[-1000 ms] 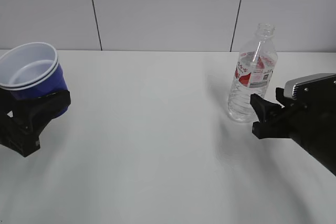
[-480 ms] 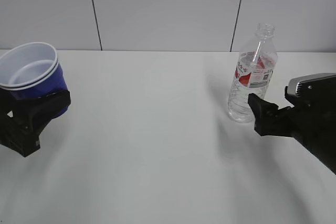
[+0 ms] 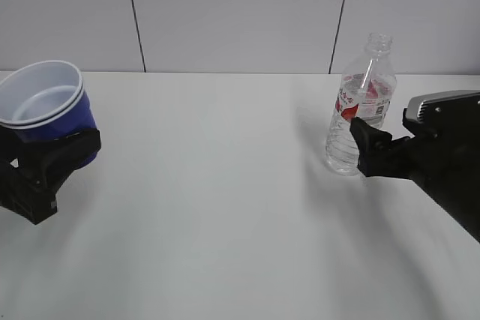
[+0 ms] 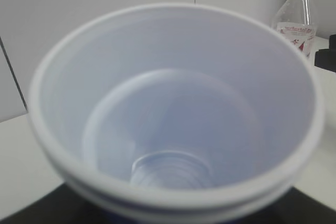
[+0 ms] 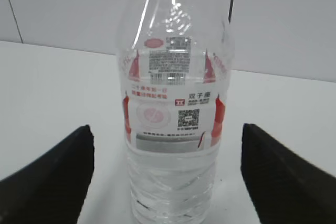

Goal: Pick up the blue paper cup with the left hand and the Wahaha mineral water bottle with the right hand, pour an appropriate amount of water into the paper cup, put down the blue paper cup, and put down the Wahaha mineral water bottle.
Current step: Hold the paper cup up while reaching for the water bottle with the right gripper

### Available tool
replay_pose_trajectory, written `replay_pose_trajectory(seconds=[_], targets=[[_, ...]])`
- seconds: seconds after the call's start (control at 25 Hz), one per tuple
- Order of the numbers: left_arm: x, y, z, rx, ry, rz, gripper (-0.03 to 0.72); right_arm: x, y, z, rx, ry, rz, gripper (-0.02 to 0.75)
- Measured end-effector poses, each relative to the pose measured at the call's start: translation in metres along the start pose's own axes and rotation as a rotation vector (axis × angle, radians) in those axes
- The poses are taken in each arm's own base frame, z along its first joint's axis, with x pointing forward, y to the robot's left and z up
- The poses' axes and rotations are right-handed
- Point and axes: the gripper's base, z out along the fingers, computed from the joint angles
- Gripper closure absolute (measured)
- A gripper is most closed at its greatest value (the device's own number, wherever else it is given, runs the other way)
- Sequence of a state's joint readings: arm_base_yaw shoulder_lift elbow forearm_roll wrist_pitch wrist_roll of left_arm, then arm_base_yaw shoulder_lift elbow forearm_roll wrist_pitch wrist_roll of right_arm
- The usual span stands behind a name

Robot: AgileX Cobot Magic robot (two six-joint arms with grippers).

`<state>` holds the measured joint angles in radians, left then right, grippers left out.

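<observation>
The shoulder (image 3: 373, 62) slopes in toward the bottle's neck, so the right gripper needs to grab the Wahaha mineral water bottle's straight-sided body around the lower label (image 3: 358, 120) next.
The blue paper cup (image 3: 54, 106), white inside with a doubled rim, is held off the table at the far left, and my left gripper (image 3: 56, 151) is shut on its lower body. Its white inside (image 4: 173, 103) fills the left wrist view. The Wahaha mineral water bottle (image 3: 360, 106) stands upright at the right with no cap on its neck, and clear water (image 5: 173, 182) fills its lower part. My right gripper (image 3: 358, 140) is open. Its black fingers (image 5: 63, 171) flank the bottle (image 5: 173, 124) on both sides with gaps, touching nothing.
The white table (image 3: 225, 200) stretches between the two arms. A grey panelled wall (image 3: 225, 13) runs close behind it. The bottle (image 4: 299, 14) also shows at the top right of the left wrist view.
The right gripper has opened wider and moved forward, so its fingers now stand on either side of the bottle. The left gripper and the cup have not moved.
</observation>
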<state>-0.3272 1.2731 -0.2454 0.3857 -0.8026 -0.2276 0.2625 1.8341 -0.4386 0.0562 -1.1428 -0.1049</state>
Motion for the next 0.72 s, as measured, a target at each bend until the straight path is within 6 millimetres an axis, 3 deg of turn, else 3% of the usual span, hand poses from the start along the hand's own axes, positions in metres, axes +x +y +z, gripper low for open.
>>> replay_pose_trajectory(seconds=[0.28,0.72], targets=[[0.000,0.000,0.000,0.000,0.000,0.000,0.272,0.014,0.002,0.018,-0.003,0.034,-0.002,0.078],[0.000,0.000,0.000,0.000,0.000,0.000,0.272,0.018,-0.001,0.039,0.050,0.022,0.024,0.094]])
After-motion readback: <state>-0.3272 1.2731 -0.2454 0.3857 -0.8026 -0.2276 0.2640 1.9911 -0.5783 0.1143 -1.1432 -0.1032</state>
